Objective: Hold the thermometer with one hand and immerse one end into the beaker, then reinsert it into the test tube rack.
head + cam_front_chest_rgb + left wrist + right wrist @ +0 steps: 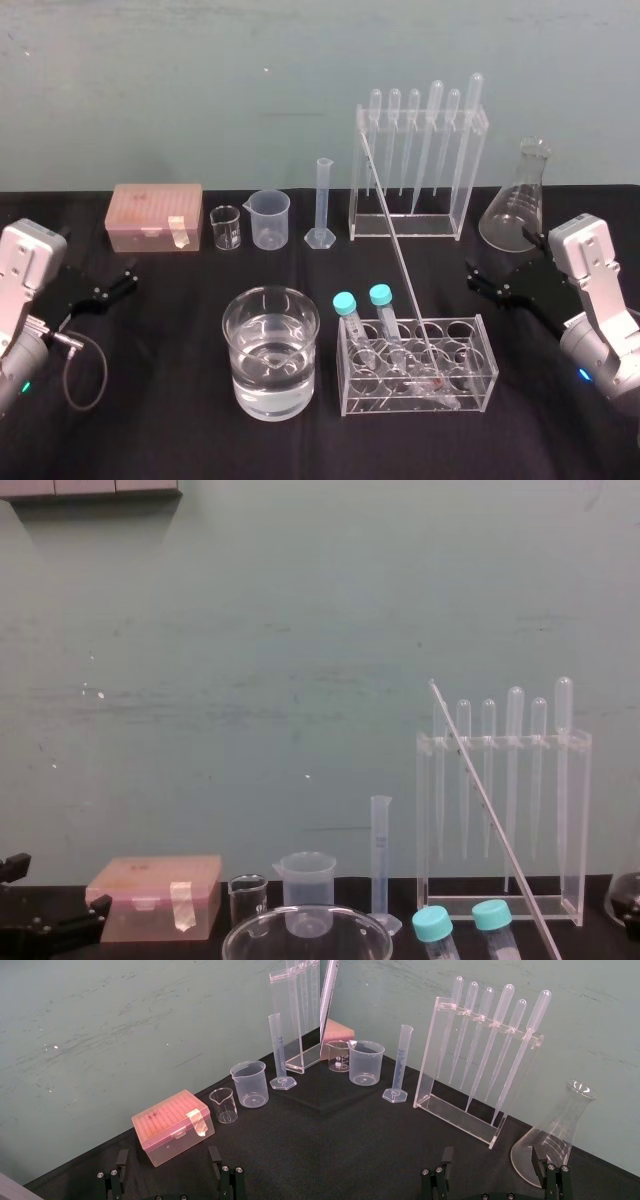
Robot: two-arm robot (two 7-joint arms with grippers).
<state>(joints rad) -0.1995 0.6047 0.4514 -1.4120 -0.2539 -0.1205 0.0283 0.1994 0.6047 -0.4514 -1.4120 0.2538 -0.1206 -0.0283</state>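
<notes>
Next, my right gripper grabs the thermometer by its free-standing upper part (478,784), because blue-capped tubes crowd its lower end in the rack.
The thermometer (400,255) is a long thin glass rod. It leans up and back from the low clear test tube rack (484,378), and its reddish lower end rests inside the rack. In the chest view the thermometer (490,810) slants across the pipette stand. The beaker (270,350), wide, of clear glass and partly filled with water, stands just left of the rack; its rim (305,920) also shows in the chest view. My right gripper (495,285) hovers open to the right of the rack, its fingers (545,1170) wide apart and empty. My left gripper (100,292) waits open at the far left, fingers (120,1170) apart.
Two blue-capped tubes (380,296) stand in the low rack. Along the back stand a pink tip box (155,215), a tiny glass beaker (226,227), a plastic spouted beaker (269,218), a measuring cylinder (322,205), a tall acrylic pipette stand (415,170) and a conical flask (520,200).
</notes>
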